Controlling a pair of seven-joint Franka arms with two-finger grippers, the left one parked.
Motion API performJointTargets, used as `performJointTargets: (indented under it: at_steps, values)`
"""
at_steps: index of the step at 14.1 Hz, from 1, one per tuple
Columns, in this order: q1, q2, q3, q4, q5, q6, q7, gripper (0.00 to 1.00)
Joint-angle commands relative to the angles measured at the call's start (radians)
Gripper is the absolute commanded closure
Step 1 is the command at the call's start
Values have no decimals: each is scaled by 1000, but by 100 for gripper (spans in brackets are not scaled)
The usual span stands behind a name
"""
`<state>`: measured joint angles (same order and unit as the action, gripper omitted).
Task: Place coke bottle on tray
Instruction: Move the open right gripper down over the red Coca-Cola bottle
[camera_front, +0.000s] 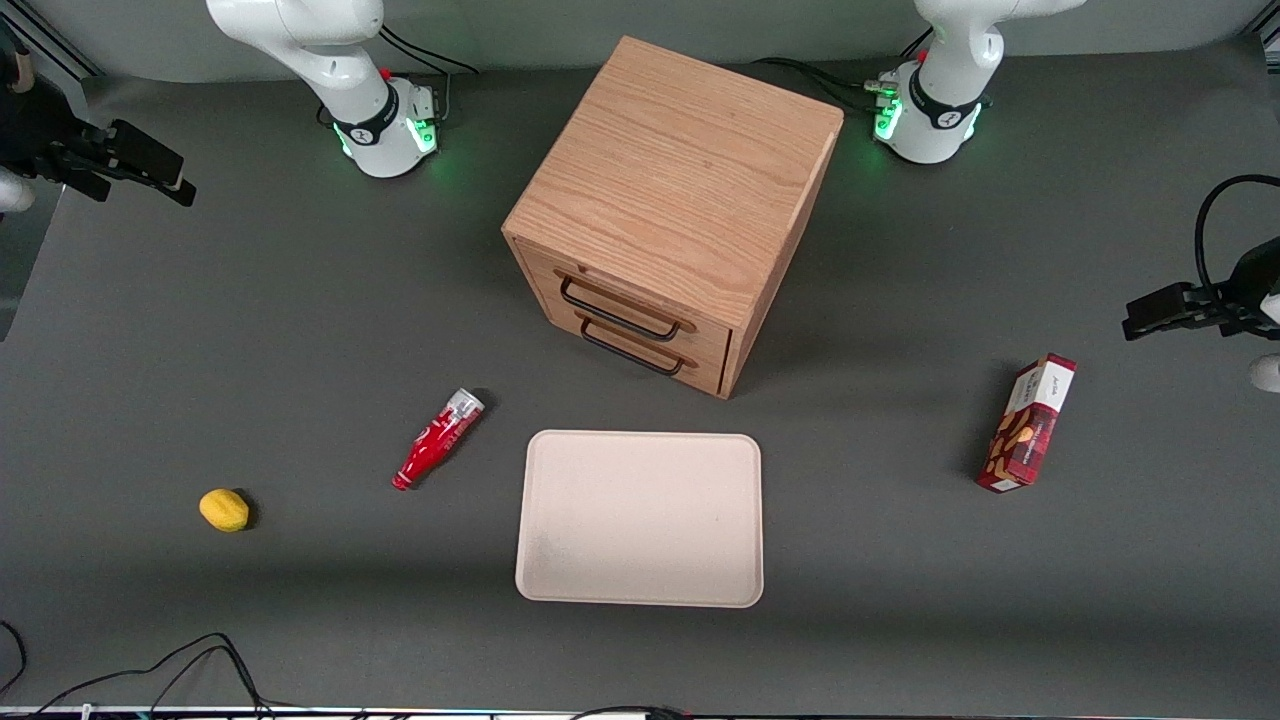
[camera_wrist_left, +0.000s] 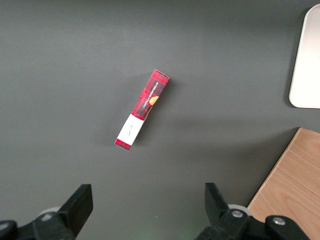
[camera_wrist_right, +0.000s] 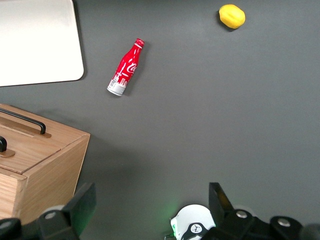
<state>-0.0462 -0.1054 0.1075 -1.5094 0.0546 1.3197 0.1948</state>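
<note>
I will next grab the coke bottle by its red body (camera_front: 443, 436) with my gripper and place the bottle on the tray (camera_front: 640, 518).
The coke bottle (camera_front: 437, 438) lies on its side on the dark table beside the tray (camera_front: 640, 518), its red cap pointing toward the front camera. It also shows in the right wrist view (camera_wrist_right: 126, 67), next to a corner of the tray (camera_wrist_right: 35, 40). The tray is pale beige and holds nothing. My gripper (camera_front: 185, 185) hangs high at the working arm's end of the table, farther from the front camera than the bottle and well apart from it. In the right wrist view the gripper (camera_wrist_right: 152, 200) is open wide and empty.
A wooden drawer cabinet (camera_front: 680, 190) stands mid-table, farther from the front camera than the tray; it also shows in the right wrist view (camera_wrist_right: 35, 150). A yellow lemon (camera_front: 224, 510) lies toward the working arm's end. A red snack box (camera_front: 1027, 424) lies toward the parked arm's end.
</note>
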Motion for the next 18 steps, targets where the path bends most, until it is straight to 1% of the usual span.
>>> performJointTargets:
  at_steps: [1, 2, 5, 7, 8, 9, 10, 12, 14, 18]
  values:
    - [6, 96, 14, -29, 11, 76, -15, 0]
    - [6, 136, 35, -73, 11, 163, 33, 0]
    - [8, 333, 107, -114, 8, 379, 306, 0]
    - [26, 450, 120, -120, 7, 517, 426, 0]
    - [35, 502, 120, -120, -5, 576, 487, 0]
    - [43, 553, 123, -120, -56, 628, 539, 0]
    - [46, 600, 133, -121, -88, 682, 593, 0]
    - [46, 682, 136, -121, -107, 777, 643, 0]
    - [46, 734, 136, -129, -107, 835, 662, 0]
    - [48, 748, 136, -224, -107, 940, 683, 0]
